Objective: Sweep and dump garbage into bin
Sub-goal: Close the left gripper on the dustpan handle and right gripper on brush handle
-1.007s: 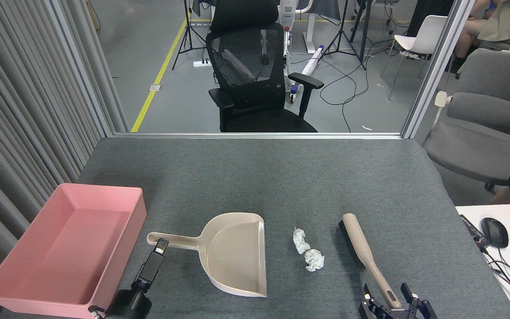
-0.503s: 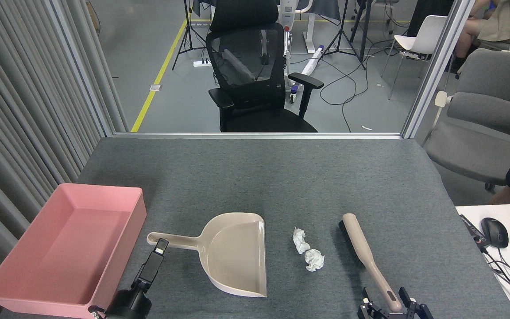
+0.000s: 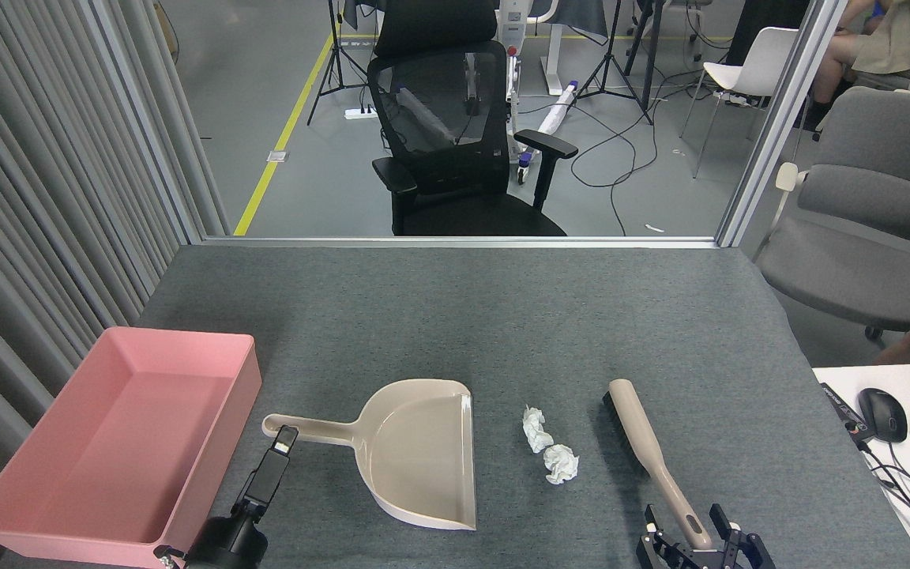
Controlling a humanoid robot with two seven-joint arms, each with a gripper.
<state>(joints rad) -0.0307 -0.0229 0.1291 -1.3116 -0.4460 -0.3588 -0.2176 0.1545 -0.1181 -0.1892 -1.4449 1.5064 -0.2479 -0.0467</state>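
The robot's right gripper needs to grab the beige brush point(image 3: 644, 442) next, holding it by its handle point(image 3: 688, 513), to sweep the crumpled white wads into the dustpan.
Two white crumpled wads of garbage point(image 3: 535, 428) point(image 3: 561, 463) lie on the grey table between a beige dustpan point(image 3: 415, 450) and a beige brush point(image 3: 644, 442). The pink bin point(image 3: 186, 336) stands at the front left with nothing visible inside. My left gripper point(image 3: 285, 437) points at the end of the dustpan's handle, its tip overlapping it; it is seen edge-on. At the bottom edge, my right gripper point(image 3: 684, 525) is open, with its fingers on either side of the brush handle's near end.
A ribbed grey curtain point(image 3: 44, 197) runs along the left. Beyond the far table edge stands a black office chair point(image 3: 455, 142), and a grey chair point(image 3: 866, 205) is at the right. A white desk point(image 3: 842, 379) with a mouse and keyboard adjoins the front right corner.
My right gripper moved slightly to the left around the brush handle. The brush has shifted slightly to the left. The left gripper has barely moved.
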